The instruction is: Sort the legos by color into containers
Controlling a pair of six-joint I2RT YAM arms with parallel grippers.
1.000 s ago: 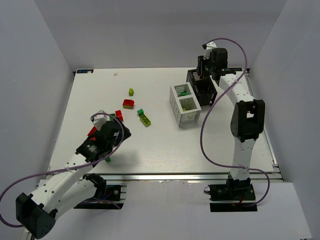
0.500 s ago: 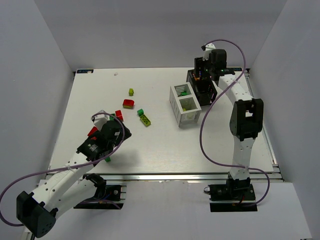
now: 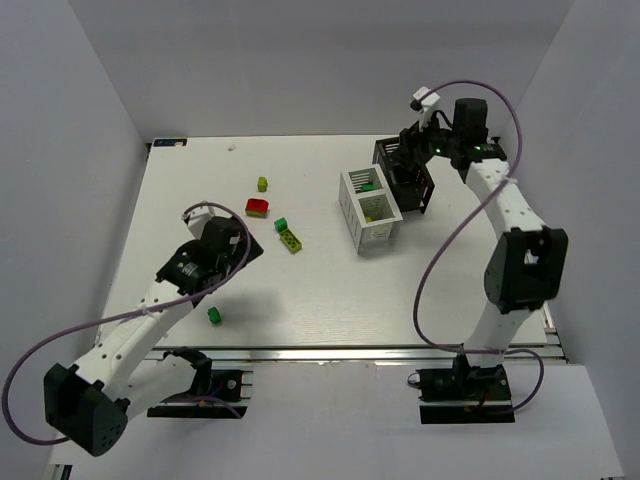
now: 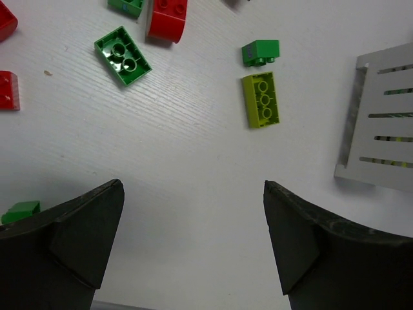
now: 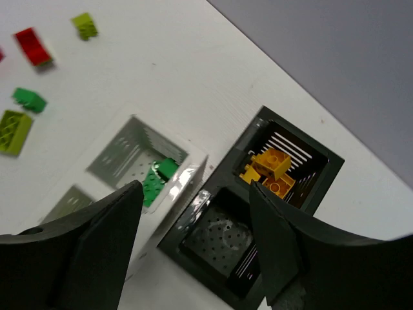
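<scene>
Next, the left gripper grabs the lime brick by its long sides, so both short ends stay free to fit into the white bin [image 3: 357, 225].
Loose legos lie left of centre: a small lime brick [image 3: 262, 184], a red brick [image 3: 257, 207], a small green brick [image 3: 281, 225], a lime brick [image 3: 291, 239] and a green brick [image 3: 214, 315] near the front. My left gripper [image 3: 236, 250] is open and empty above bare table [image 4: 192, 187]; ahead of it are a green brick [image 4: 122, 55], a red brick [image 4: 167, 16] and the lime brick [image 4: 261, 99]. My right gripper [image 3: 405, 165] is open and empty [image 5: 195, 187] over the black bin [image 3: 413, 190]. That bin holds orange bricks [image 5: 271, 168]. The white bin [image 3: 357, 225] holds green bricks [image 5: 158, 177].
The two bins stand side by side at the back right, touching. More red bricks [image 4: 8, 89] lie left of my left gripper. The black bin's near compartment [image 5: 226, 239] holds nothing. Grey walls close in the table on three sides.
My left arm has moved forward toward the bricks, uncovering the green brick near the front and hiding two red ones. My right wrist has swung right, the gripper staying over the black bin.
</scene>
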